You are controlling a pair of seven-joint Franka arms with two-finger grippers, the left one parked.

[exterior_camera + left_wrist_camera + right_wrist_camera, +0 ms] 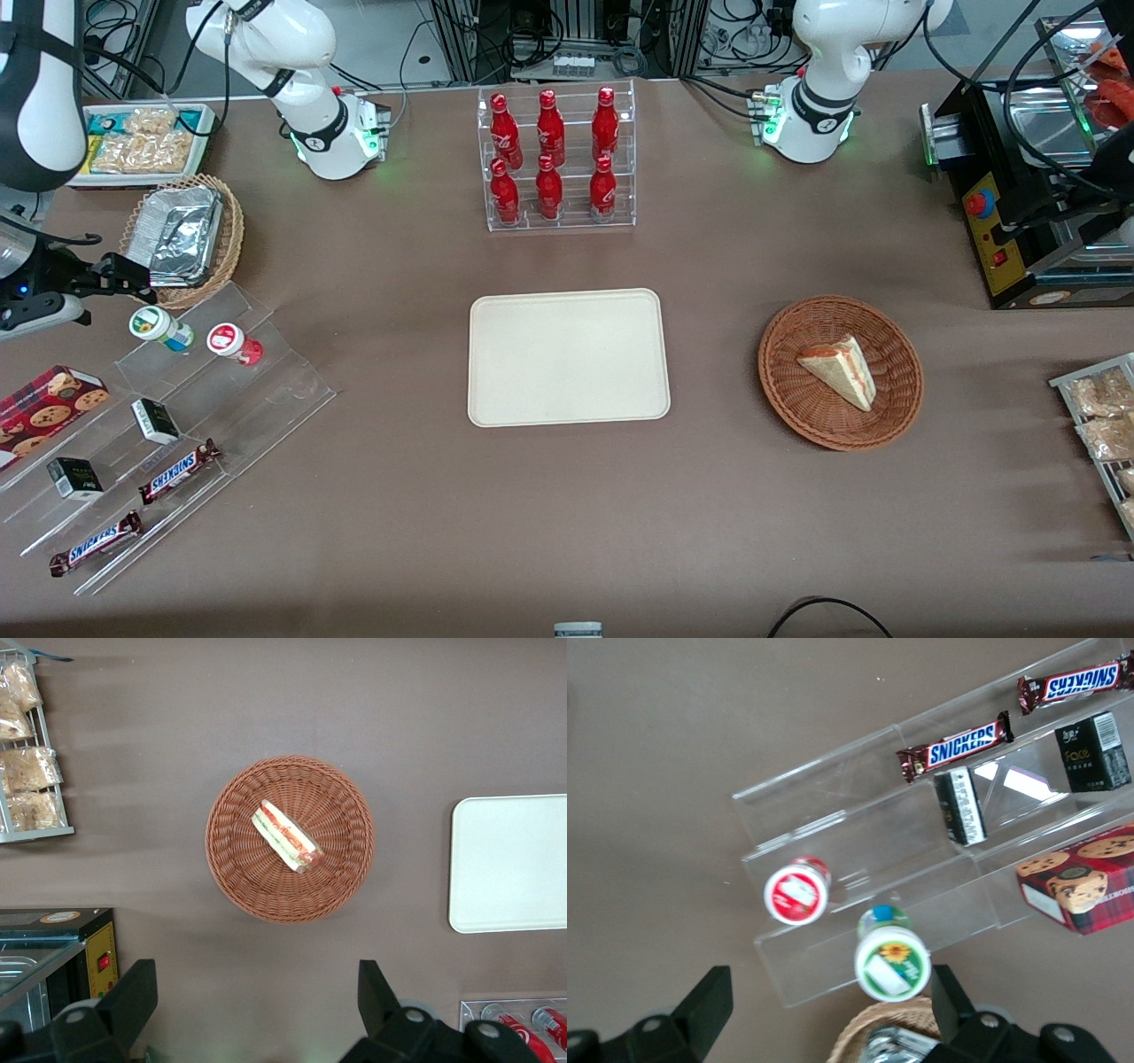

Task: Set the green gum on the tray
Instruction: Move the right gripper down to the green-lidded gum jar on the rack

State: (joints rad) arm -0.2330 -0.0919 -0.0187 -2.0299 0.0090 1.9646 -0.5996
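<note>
I need to place the green gum on the cream tray (pixel 567 357), so I should next grab the gum by its lid (pixel 179 336) with my gripper.
The green gum (pixel 159 326) is a small white bottle with a green-rimmed lid. It stands on the top step of a clear stand, beside a red-lidded bottle (pixel 232 341). In the right wrist view the green gum (pixel 892 964) sits between my open fingers, close to one finger (pixel 954 1003). My gripper (pixel 131 278) hangs open and empty well above the gum, slightly farther from the front camera; it also shows in the right wrist view (pixel 831 1005). The cream tray (pixel 567 357) lies empty at the table's middle, and its edge shows in the left wrist view (pixel 509 864).
A wicker basket of foil trays (pixel 182 237) stands below my gripper. The clear stepped stand (pixel 257 403) holds Snickers bars (pixel 177 471), black boxes (pixel 156 420) and a cookie box (pixel 49 403). A cola bottle rack (pixel 558 159) stands farther back than the tray. A sandwich basket (pixel 840 372) lies toward the parked arm's end.
</note>
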